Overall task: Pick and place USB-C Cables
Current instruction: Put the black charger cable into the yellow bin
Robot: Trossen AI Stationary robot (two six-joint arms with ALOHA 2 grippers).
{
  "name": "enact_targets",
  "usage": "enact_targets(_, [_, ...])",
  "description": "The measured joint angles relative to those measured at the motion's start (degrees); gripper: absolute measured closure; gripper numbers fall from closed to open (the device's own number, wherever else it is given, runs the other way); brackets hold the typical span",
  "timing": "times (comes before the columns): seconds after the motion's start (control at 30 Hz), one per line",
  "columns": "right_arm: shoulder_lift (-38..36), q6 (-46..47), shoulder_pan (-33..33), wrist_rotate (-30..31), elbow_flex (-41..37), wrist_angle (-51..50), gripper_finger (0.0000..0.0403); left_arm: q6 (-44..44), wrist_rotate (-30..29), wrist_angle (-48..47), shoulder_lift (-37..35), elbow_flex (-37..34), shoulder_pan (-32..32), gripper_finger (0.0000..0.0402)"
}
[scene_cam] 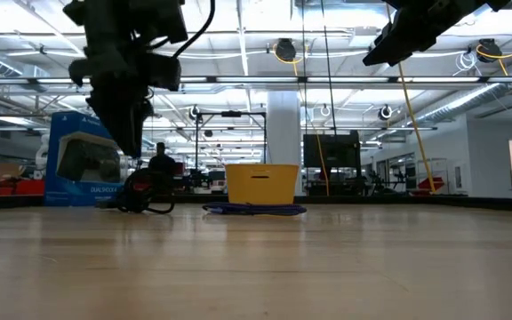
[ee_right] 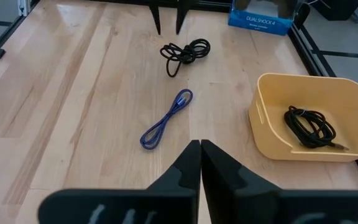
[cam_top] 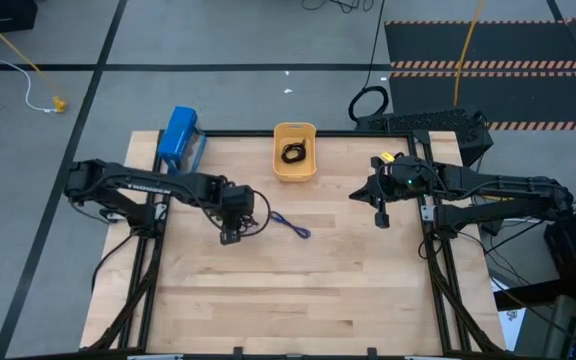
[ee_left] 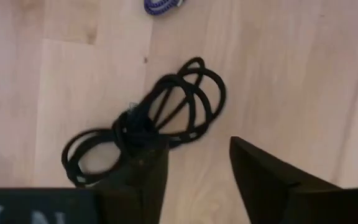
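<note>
My left gripper is to grab the bundle next by the loops at its end, so that it can place the black USB-C cable.
One black USB-C cable point(ee_left: 148, 118) lies in a loose knotted bundle on the wood point(cam_top: 251, 222). My left gripper point(ee_left: 197, 146) hangs open just above it, fingers pointing down, with the bundle's knot beside one finger; in the low view the fingertips point(scene_cam: 134, 147) stand clear above the bundle point(scene_cam: 147, 194). The blue-purple cable point(cam_top: 290, 225) lies flat at the table's middle point(ee_right: 166, 118). A second black cable point(ee_right: 309, 127) rests inside the orange tray point(cam_top: 278, 168) at the far edge. My right gripper point(ee_right: 200, 144) is shut and raised over the right side point(cam_top: 381, 220).
A blue box point(cam_top: 179, 135) stands at the far left corner, left of the tray. A thick black cord ring point(cam_top: 368, 103) lies on the floor beyond the table, and a long yellow cord point(cam_top: 13, 50) hangs from overhead there. Bare wood fills the near half of the table point(cam_top: 288, 300).
</note>
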Motion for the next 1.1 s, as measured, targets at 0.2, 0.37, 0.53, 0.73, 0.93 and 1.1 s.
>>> enact_targets(0.2, [0.0, -0.2, 0.0, 0.0, 0.0, 0.0, 0.0399, 0.1, -2.4, 5.4, 0.0, -3.8, 0.0, 0.0171])
enact_targets(0.37, [0.0, -0.2, 0.0, 0.0, 0.0, 0.5, 0.0399, 0.3, -2.7, 12.3, 0.0, -7.6, 0.0, 0.0157])
enact_targets(0.53, [0.0, -0.2, 0.0, 0.0, 0.0, 0.4, 0.0399, 1.1, -2.8, 17.7, 0.0, -10.6, 0.0, 0.0156])
enact_targets(0.73, [0.0, -0.2, 0.0, 0.0, 0.0, 0.4, 0.0399, 1.0, -3.1, 20.2, 0.0, -12.5, -0.2, 0.0156])
enact_targets(0.93, [0.0, -0.2, 0.0, 0.0, 0.0, 0.4, 0.0399, 1.7, -3.1, 23.2, 0.0, -14.2, -1.1, 0.0172])
enact_targets(1.1, [0.0, -0.2, 0.0, 0.0, 0.0, 0.4, 0.0399, 1.9, -3.1, 23.6, 0.0, -14.3, -1.6, 0.0225])
